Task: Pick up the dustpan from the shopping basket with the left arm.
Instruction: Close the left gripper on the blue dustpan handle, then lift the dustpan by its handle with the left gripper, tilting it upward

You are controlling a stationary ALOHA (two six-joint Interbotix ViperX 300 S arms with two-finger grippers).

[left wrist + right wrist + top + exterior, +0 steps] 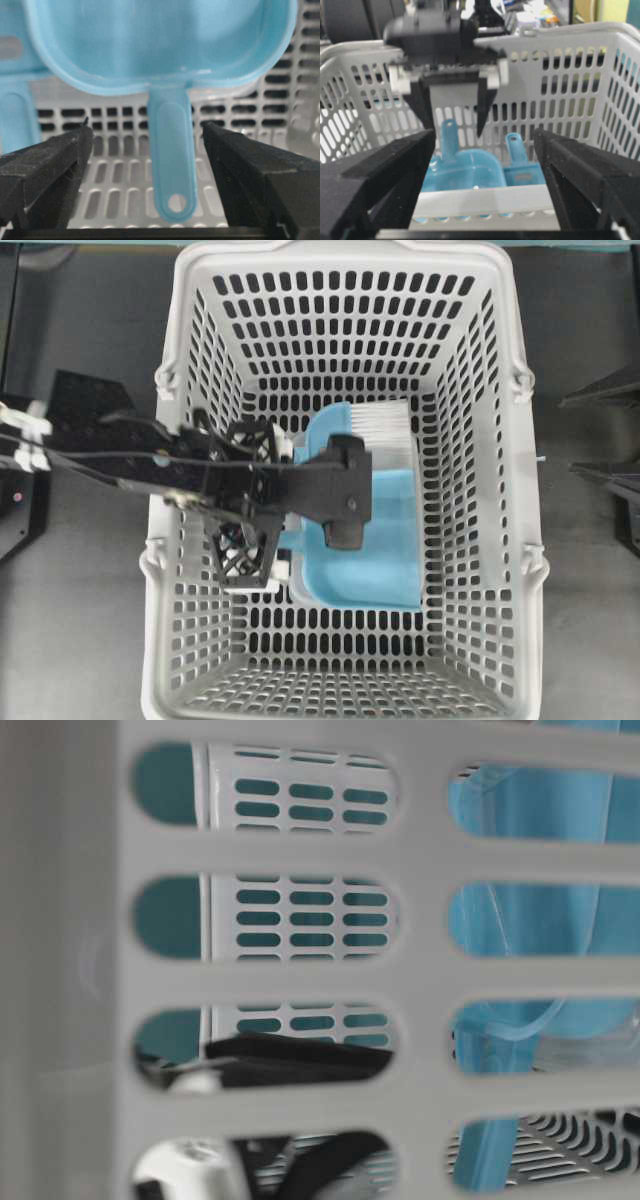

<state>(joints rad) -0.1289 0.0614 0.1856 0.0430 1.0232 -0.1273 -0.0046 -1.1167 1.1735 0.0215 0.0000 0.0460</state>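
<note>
My left fingers are above the dustpan handle and must lower before closing on it.
The light blue dustpan (370,575) lies on the floor of the grey shopping basket (500,540). The left arm reaches in from the left, and its gripper (300,502) points down over the pan's handle end. In the left wrist view the thin handle (172,160), with a hole near its end, lies below the spread fingers. That gripper (145,129) is open, with a gap on both sides of the handle. The right wrist view shows the left gripper (455,131) above the dustpan (465,170) handle. My right gripper (484,137) is open and holds nothing, outside the basket, beyond its right rim.
A blue brush with white bristles (385,430) lies against the dustpan's far side, its handle (515,145) parallel to the pan's. The basket's slotted walls (300,980) rise on all sides of the left gripper. The dark fingers of my right gripper sit beyond the basket at the right edge (605,390).
</note>
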